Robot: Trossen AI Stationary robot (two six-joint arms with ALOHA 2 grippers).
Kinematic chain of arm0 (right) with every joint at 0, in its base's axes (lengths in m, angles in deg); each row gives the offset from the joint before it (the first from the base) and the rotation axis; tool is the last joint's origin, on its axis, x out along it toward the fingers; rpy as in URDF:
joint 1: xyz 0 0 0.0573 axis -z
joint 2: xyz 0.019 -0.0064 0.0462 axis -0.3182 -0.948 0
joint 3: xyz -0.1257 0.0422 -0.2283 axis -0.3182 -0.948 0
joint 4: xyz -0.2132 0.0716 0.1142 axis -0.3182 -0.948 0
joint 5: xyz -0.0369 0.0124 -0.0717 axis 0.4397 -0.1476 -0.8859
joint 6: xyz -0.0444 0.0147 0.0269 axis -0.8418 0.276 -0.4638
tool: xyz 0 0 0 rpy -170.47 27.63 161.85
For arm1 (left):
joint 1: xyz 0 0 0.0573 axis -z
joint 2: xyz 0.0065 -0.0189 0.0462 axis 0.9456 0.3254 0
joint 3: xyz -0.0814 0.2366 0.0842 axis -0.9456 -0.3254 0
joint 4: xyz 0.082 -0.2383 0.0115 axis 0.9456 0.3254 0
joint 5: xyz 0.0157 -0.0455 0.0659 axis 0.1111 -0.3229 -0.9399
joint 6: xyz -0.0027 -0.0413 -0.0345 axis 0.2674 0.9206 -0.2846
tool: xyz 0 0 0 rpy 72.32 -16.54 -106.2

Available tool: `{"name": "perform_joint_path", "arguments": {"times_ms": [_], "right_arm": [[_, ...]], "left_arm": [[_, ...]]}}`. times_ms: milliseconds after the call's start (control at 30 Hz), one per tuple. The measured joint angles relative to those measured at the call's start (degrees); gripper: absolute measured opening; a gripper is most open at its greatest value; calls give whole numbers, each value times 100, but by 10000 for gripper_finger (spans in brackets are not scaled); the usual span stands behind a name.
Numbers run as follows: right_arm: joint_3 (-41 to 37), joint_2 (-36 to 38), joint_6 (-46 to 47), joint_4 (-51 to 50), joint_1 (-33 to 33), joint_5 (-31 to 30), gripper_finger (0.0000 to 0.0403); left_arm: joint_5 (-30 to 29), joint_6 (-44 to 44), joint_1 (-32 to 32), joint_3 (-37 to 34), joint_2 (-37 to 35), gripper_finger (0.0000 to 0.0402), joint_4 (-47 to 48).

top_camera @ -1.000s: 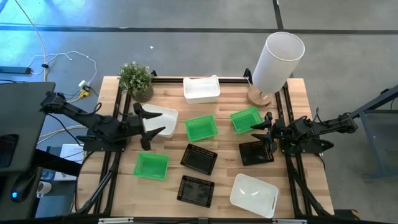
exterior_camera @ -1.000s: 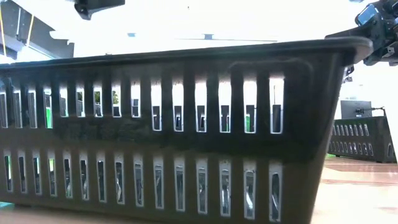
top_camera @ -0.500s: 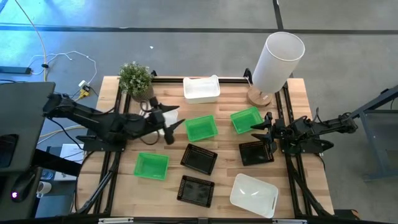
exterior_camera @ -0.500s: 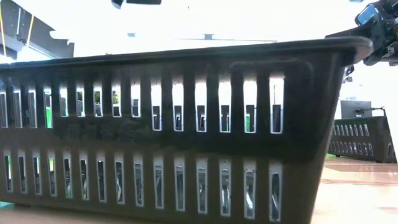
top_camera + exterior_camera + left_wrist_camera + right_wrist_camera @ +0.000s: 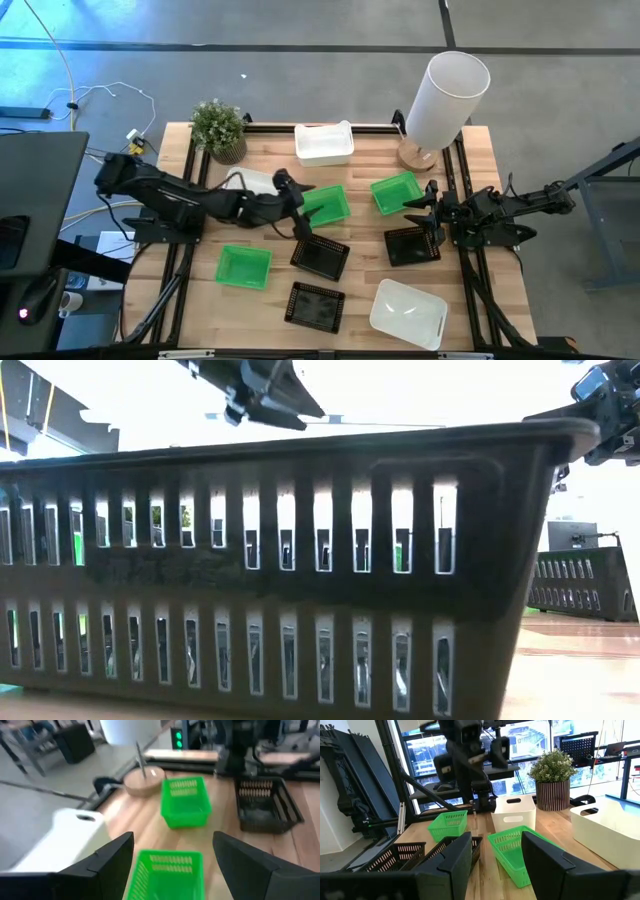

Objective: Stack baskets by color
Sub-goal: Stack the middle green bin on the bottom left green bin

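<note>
The middle green basket needs to be stacked with the other green basket point(image 5: 243, 267). My left gripper will grab the middle green basket by its rim point(image 5: 328, 189) next.
Nine baskets lie on the wooden table point(image 5: 470, 275): white ones point(image 5: 323, 143), point(image 5: 250, 181), point(image 5: 408, 312), green ones point(image 5: 328, 205), point(image 5: 396, 192), point(image 5: 243, 266), black ones point(image 5: 320, 256), point(image 5: 315, 305), point(image 5: 413, 244). My left gripper point(image 5: 304, 208) is open above the middle green basket's left end point(image 5: 167, 875), touching nothing. It also shows in the low view point(image 5: 265, 390). My right gripper point(image 5: 423, 215) waits open at the table's right side, just above the black basket there, with nothing between its fingers point(image 5: 450, 860).
A tall white cylinder point(image 5: 445, 95) on a wooden base stands at the far right corner. A small potted plant point(image 5: 218, 128) stands at the far left. In the low view the nearest black basket point(image 5: 280, 590) fills the picture. Bare wood lies between the baskets.
My left gripper has swung out from the table's left side toward the right, past the left white basket, and sunk a little. It now hovers at the middle green basket, still open. No basket has moved.
</note>
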Motion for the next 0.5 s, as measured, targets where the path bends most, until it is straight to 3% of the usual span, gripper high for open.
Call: {"name": "perform_joint_path", "arguments": {"times_ms": [300,500], "right_arm": [[-1,0,0,-2,1,0,161],[-1,0,2,0,-1,0,161]], "left_arm": [[759,506,2,7,723,259,-24],[857,512,-15,7,1145,259,-24]]}}
